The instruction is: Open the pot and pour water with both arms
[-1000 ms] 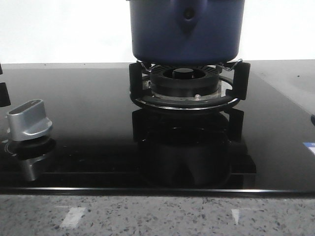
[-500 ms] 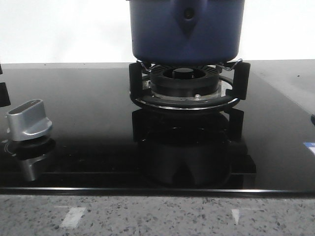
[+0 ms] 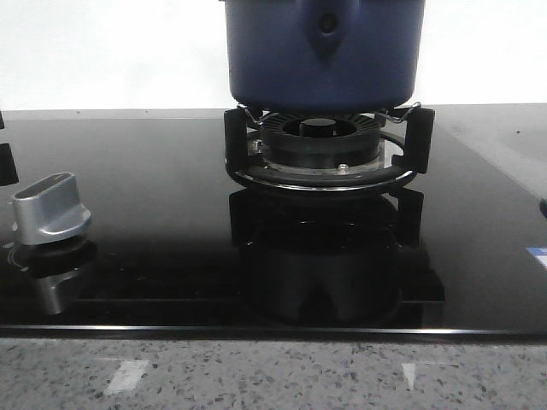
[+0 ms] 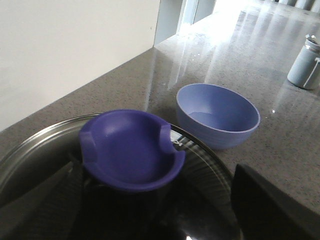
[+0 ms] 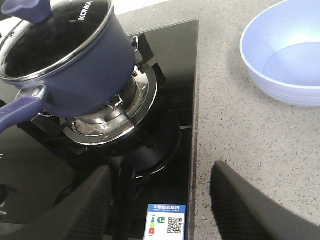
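Note:
My left gripper's fingers are still short of the purple lid knob (image 4: 132, 150) over the dark lid (image 4: 130, 212) in the left wrist view, so they would miss it if they closed now. I should move my left gripper about 4 cm toward the knob and lower it about 1 cm before closing.
The dark-blue pot (image 3: 325, 51) sits on the black burner ring (image 3: 320, 137) at the back of the cooktop. In the right wrist view the pot (image 5: 85, 65) wears its glass lid (image 5: 50, 35), and its long handle (image 5: 15, 115) sticks out sideways. My left gripper (image 4: 157, 195) hangs open just over the lid (image 4: 210, 185), with both dark fingers still short of the purple lid knob (image 4: 132, 150) and a gap to it. My right gripper (image 5: 162, 185) is open and empty above the cooktop's right edge, apart from the pot.
A light-blue bowl (image 5: 285, 55) stands on the speckled counter right of the cooktop and also shows behind the lid as the bowl (image 4: 217, 115). A silver stove knob (image 3: 49, 209) stands at front left. A grey bottle (image 4: 305, 62) stands farther off. An energy label (image 5: 165, 222) marks the glass.

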`<state>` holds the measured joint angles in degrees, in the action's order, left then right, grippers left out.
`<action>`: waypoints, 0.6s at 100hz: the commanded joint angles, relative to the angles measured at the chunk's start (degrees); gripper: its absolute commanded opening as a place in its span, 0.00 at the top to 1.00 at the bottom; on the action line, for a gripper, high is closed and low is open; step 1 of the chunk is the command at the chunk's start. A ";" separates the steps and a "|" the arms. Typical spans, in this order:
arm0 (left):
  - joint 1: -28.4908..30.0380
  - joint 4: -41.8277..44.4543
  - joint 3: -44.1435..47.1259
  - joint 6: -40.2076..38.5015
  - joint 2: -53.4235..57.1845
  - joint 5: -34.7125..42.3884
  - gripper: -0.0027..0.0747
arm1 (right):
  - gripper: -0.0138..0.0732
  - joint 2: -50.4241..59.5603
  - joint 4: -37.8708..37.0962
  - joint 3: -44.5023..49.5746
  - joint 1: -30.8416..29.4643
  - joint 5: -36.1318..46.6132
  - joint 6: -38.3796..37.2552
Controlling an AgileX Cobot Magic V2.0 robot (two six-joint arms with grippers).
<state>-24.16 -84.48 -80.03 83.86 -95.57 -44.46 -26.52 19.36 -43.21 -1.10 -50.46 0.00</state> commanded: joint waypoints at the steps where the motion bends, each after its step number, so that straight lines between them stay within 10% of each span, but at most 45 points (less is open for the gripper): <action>1: -1.47 -3.33 -2.68 0.17 2.18 2.22 0.24 | 0.39 -0.91 1.24 -1.86 0.02 2.94 0.44; 60: -4.24 -5.83 -3.98 0.17 -1.58 9.75 0.24 | 0.39 -0.91 1.24 -1.86 0.02 2.44 0.44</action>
<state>-27.93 -87.01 -81.32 84.00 -98.86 -34.52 -26.52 19.54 -43.21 -1.10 -50.94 0.00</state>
